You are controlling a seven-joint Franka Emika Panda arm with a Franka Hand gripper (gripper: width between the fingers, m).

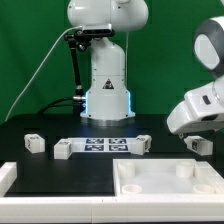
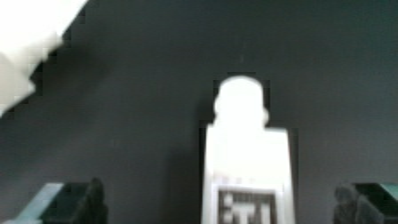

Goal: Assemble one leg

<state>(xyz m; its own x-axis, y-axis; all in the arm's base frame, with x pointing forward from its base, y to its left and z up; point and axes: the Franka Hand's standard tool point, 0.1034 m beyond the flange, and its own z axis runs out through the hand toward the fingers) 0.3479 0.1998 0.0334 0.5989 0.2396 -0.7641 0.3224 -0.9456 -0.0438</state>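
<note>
My gripper is going to grab the white leg by its tagged end [image 2: 247,205] next, and the leg's rounded tip stays free to go into the tabletop piece.
In the wrist view a white leg [image 2: 240,150] with a black-and-white tag lies on the black table between my fingers [image 2: 71,203], with a dark gap on each side. My gripper [image 2: 219,202] is open and touches nothing. In the exterior view the gripper [image 1: 197,143] hangs low over the table at the right, behind the white tabletop piece [image 1: 130,182], and the leg below it is visible. Three more legs lie on the table: one [image 1: 35,143] at the left, one [image 1: 63,149] beside it and one [image 1: 140,143] right of the marker board.
The marker board [image 1: 105,145] lies in the middle of the table. The robot base [image 1: 105,85] stands behind it. A white part [image 1: 6,176] sits at the front left edge. A blurred white shape [image 2: 27,50] shows in a corner of the wrist view.
</note>
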